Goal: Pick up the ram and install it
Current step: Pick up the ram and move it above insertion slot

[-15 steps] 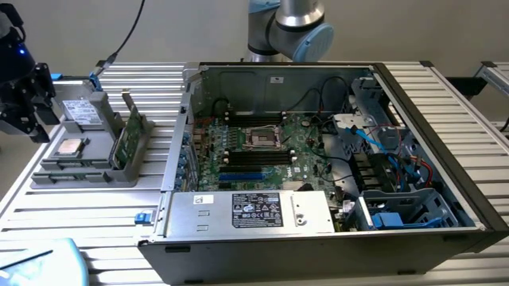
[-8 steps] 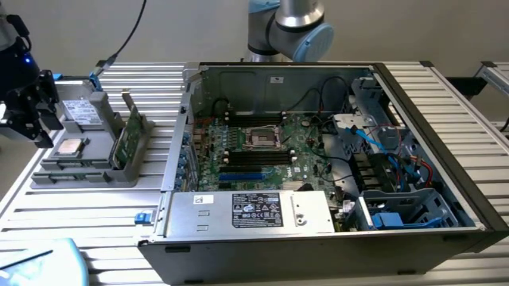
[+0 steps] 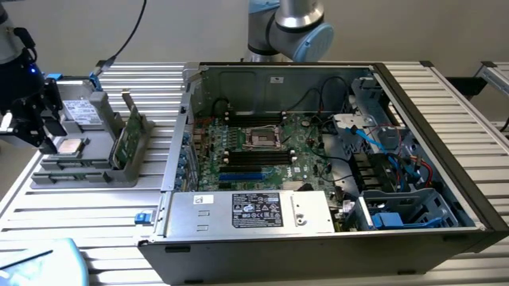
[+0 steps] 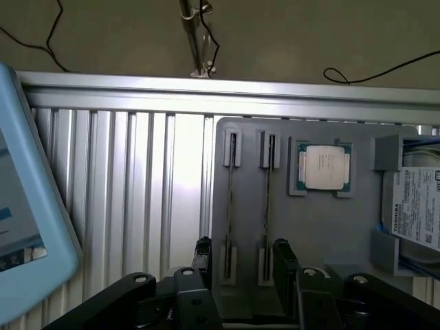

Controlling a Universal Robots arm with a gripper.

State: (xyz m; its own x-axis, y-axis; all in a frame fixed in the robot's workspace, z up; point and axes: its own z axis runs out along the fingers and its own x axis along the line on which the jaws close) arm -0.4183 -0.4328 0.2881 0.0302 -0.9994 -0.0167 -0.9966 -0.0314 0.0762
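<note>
My gripper should next grab the ram by the bare middle of its top edge [image 4: 229,198] to install it, because grey holder slots enclose both ends.
The ram [image 3: 129,139], a long green stick, stands on edge in one of the two narrow holders at the front of the grey parts tray [image 3: 52,179]. My gripper [image 3: 36,122] hangs above the tray's front side, over the ram. In the wrist view the gripper [image 4: 244,251] is open, its two black fingers [image 4: 203,256] spread over the tray's two narrow holders [image 4: 230,206] with nothing between them. The open case's motherboard [image 3: 266,146] shows black memory slots [image 3: 258,158] beside the processor socket.
On the tray also lie a square silver processor chip [image 4: 323,167] and a grey drive with a white sticker [image 4: 416,206]. A light blue object [image 4: 27,206] sits on the ribbed table near the tray. Cables and a drive cage fill the case's right side [image 3: 397,155].
</note>
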